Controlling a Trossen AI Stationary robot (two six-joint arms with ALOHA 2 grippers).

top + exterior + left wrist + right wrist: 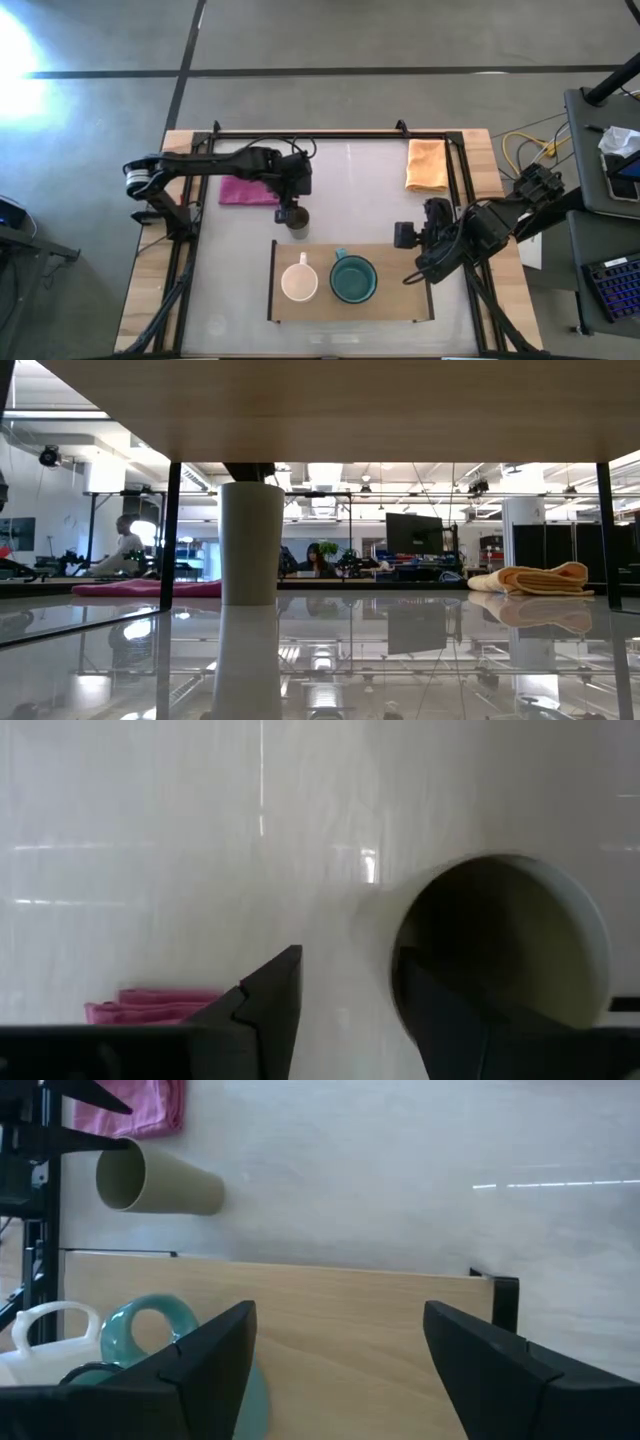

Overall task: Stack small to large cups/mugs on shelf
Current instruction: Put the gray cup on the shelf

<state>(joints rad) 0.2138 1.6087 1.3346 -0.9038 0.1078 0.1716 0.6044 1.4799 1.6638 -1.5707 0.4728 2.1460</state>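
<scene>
My left gripper picks up the olive-brown cup by its rim [410,910] next, to get the small cup onto the shelf for stacking.
The small olive-brown cup [298,224] stands upright on its base on the white tabletop, just beyond the shelf [390,305]. The low view shows it as a pale cylinder [250,545]. My left gripper [291,212] is open above it. In the left wrist view the left gripper [350,960] has one finger inside the cup's mouth [500,935] and the other outside. The cream-white mug [299,283] and the teal mug [353,280] stand side by side on the shelf. My right gripper [340,1370] is open and empty over the shelf's right end. My left gripper comes at the cup from above, pointing down. One finger [445,1020] is inside the mouth and the other [270,1005] stands outside with a gap to the wall [395,950]. Whether the inner finger touches the wall, I cannot tell.
A pink cloth [248,190] lies under the left arm, and an orange cloth [427,165] lies at the far right. Black frame rails [330,133] border the tabletop. The shelf's black rail [505,1295] is near my right gripper. Bare board shows right of the teal mug.
</scene>
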